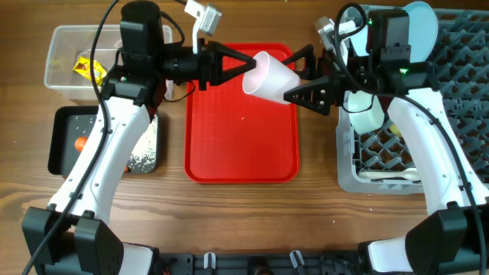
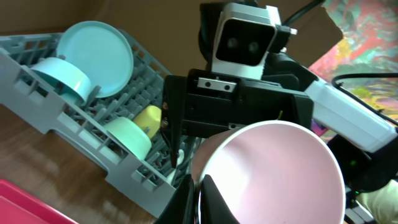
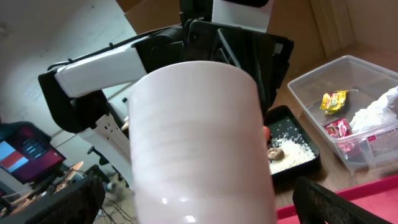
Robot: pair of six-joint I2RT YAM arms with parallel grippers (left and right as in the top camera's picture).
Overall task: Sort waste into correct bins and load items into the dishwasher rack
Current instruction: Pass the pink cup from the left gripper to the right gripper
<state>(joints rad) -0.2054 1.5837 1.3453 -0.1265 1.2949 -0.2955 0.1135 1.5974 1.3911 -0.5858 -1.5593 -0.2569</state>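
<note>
The pink cup will go opening-first into the rack (image 1: 458,84), so my right gripper will next grab the cup around its base (image 1: 290,85) and leave the cup's rim free.
The pink cup (image 1: 269,76) hangs on its side above the red tray, between my two grippers. My left gripper (image 1: 246,66) is shut on the cup's rim; in the left wrist view the jaws (image 2: 200,199) pinch the rim of the pink cup (image 2: 273,168). My right gripper (image 1: 299,75) is open, its fingers on either side of the cup's base without touching it (image 3: 199,205). The grey rack (image 1: 458,84) holds the pale blue plate (image 2: 99,56), two bowls (image 2: 62,78) (image 2: 127,137), the yellow cup (image 2: 149,118) and a white spoon (image 1: 390,176).
The flat red tray (image 1: 241,137) lies under the cup. The clear tub (image 1: 65,53) at the far left holds a yellow wrapper (image 3: 334,99), a red wrapper (image 3: 339,127) and tissue (image 3: 379,112). The black tray (image 1: 65,141) holds the carrot (image 1: 80,143), rice (image 1: 145,149) and a brown lump (image 3: 277,151).
</note>
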